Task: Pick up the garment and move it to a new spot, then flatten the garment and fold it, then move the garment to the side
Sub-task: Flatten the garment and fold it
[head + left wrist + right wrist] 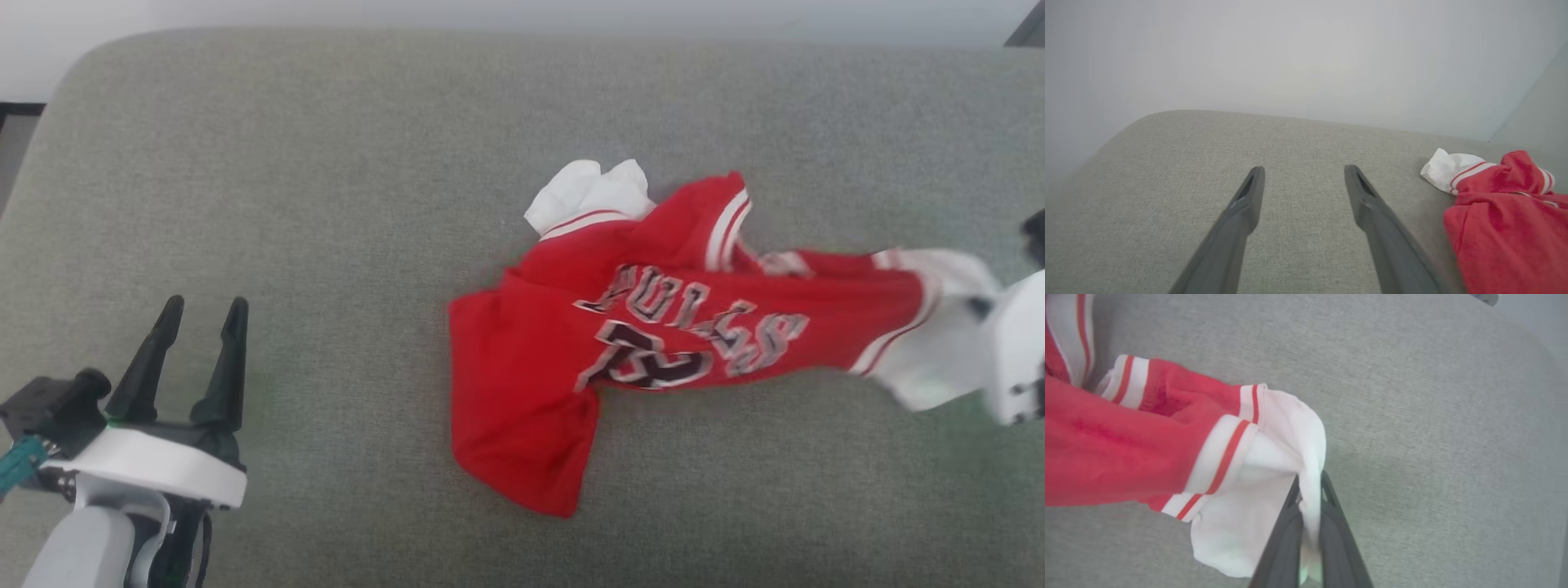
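Note:
Next, my left gripper grabs the garment by the edge of its white sleeve (571, 186), which sticks up loose, as the garment's red body (524, 392) lies slack and crumpled.
The garment (653, 343), a red jersey with white sleeves, striped trim and black lettering, lies crumpled at centre right of the grey cushion. Its right white sleeve (1274, 465) is pinched between my right gripper's (1309, 486) two dark fingers, which are shut on the cloth; in the head view that gripper (980, 306) sits at the far right edge, blurred, with the sleeve stretched toward it. My left gripper (202, 314) stands open at the lower left, well apart from the garment. The left wrist view has the open fingers (1245, 204) over bare cushion, with the garment (1506, 220) off to the right.
The grey fabric cushion (326, 204) spans the whole work area, with rounded far corners and a pale wall behind. A dark strip of floor (16, 110) shows past the cushion's far left corner.

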You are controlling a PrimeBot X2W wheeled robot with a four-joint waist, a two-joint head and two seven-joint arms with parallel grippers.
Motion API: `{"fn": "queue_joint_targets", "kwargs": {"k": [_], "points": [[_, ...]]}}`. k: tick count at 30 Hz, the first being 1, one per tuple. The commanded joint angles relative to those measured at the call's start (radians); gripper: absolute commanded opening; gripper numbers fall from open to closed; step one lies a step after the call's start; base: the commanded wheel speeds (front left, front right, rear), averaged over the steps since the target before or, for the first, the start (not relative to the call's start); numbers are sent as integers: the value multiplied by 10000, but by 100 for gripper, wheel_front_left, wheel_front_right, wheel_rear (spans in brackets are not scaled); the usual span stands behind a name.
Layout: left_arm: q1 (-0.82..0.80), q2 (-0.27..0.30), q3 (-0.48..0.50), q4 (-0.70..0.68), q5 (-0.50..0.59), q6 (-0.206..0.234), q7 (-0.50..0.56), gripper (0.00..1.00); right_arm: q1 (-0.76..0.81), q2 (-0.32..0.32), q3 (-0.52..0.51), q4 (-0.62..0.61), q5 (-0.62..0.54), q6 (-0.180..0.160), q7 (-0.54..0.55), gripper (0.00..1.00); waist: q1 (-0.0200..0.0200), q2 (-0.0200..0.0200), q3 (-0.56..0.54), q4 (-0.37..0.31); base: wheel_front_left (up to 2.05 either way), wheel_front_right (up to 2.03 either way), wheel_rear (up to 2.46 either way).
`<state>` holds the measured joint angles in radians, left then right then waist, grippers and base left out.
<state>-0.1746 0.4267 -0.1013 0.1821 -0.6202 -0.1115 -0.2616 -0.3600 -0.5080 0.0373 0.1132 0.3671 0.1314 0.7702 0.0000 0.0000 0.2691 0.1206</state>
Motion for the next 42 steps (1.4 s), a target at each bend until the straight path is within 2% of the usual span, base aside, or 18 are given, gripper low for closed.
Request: {"fn": "queue_joint_targets", "kwargs": {"k": [1,5,6,12,15,16,17,22,26,28,34,42], "points": [[-218,-18,-66,-21,80,-47,-47,100,-236,-313,-91,249,-109,-13,-194,0,0,0,156,-25,0,0,0],[-437,-13,-202,28,94,-79,-46,100,-717,-661,-195,1053,13,-13,-668,0,0,0,379,43,0,0,0],[-437,-13,-202,28,94,-79,-46,100,-717,-661,-195,1053,13,-13,-668,0,0,0,379,43,0,0,0],[-774,0,-430,147,31,-117,-42,100,-1371,-607,224,2834,483,-13,-1226,0,0,0,567,175,0,0,0],[-899,47,-529,200,-32,-131,42,100,-1660,-469,469,3557,595,-9,-1461,45,0,0,574,180,0,0,0],[-944,75,-556,209,-50,-129,59,100,-1753,-379,510,3746,692,-9,-1543,75,0,0,565,165,0,0,0],[-983,104,-584,225,-81,-136,110,100,-1852,-307,520,3937,750,-9,-1592,100,0,0,544,139,0,0,0],[-1144,296,-777,176,-251,-162,449,100,-2134,-248,839,4346,939,-6,-1719,100,0,0,312,-78,0,0,0],[-1259,473,-875,-35,-510,-173,971,100,-2078,-301,936,4142,1106,-9,-2143,100,0,0,22,-356,0,0,0],[-1434,665,-960,-235,-747,-181,1504,100,-1962,-251,745,3873,1020,-9,-2697,100,0,0,-186,-631,0,0,0],[-1886,1076,-1252,-620,-1045,-167,2869,100,-1565,542,33,2906,544,-10,-4082,100,0,0,-526,-1346,0,0,0],[-3002,1495,-1847,-770,-1266,-175,4713,100,-762,2347,-507,1124,-387,-7,-5974,100,0,0,-673,-2504,0,0,0]]}}
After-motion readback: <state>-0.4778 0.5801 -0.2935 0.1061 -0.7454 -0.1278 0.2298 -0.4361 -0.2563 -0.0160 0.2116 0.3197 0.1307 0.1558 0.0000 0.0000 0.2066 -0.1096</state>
